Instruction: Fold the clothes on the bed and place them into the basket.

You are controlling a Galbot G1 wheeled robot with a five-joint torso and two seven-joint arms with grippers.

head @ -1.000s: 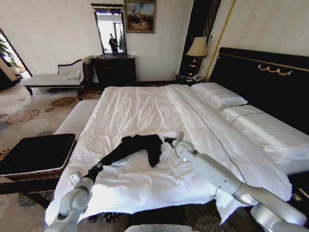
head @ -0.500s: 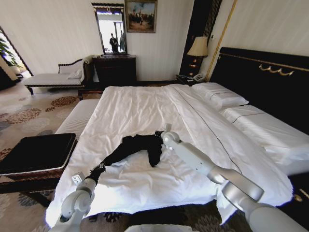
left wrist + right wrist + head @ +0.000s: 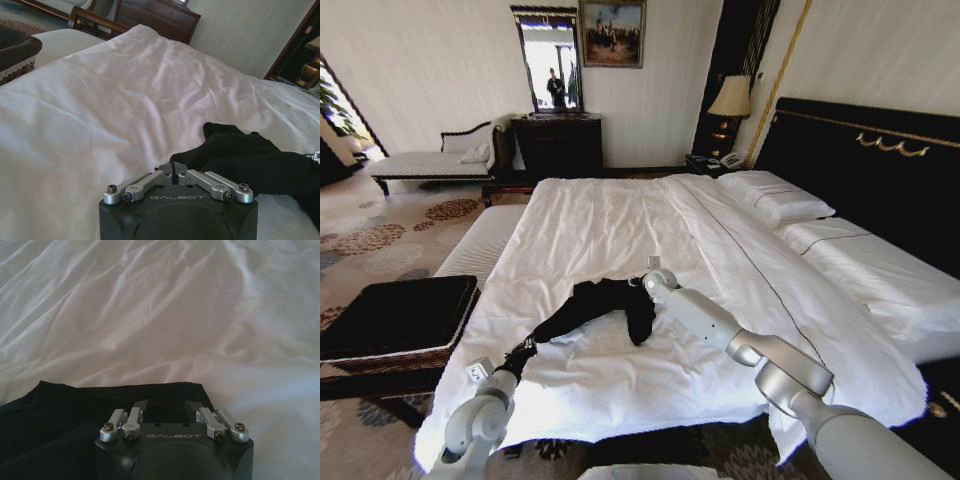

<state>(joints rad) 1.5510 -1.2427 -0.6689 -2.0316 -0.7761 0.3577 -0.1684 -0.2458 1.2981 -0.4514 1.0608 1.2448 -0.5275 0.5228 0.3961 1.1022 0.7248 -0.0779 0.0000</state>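
The black cloth sags in loose folds, so the robot's right gripper will next grab the shirt by the thin edge at its free corner.
The clothes are one black T-shirt, crumpled on the white bed near its foot. My left gripper is shut on the shirt's near-left end; in the left wrist view its fingertips meet on the black cloth. My right gripper hovers open at the shirt's far right edge, and in the right wrist view its fingers stand apart over the black fabric. The black basket stands on the bench left of the bed, its rim also in the left wrist view.
A white-cushioned bench runs along the bed's left side under the basket. Pillows and the black headboard are on the right. A dresser with mirror, a chaise and a lamp line the far wall.
My right arm has swung left across the bed, bringing its gripper from beside the shirt to its far right edge. The left gripper has barely moved.
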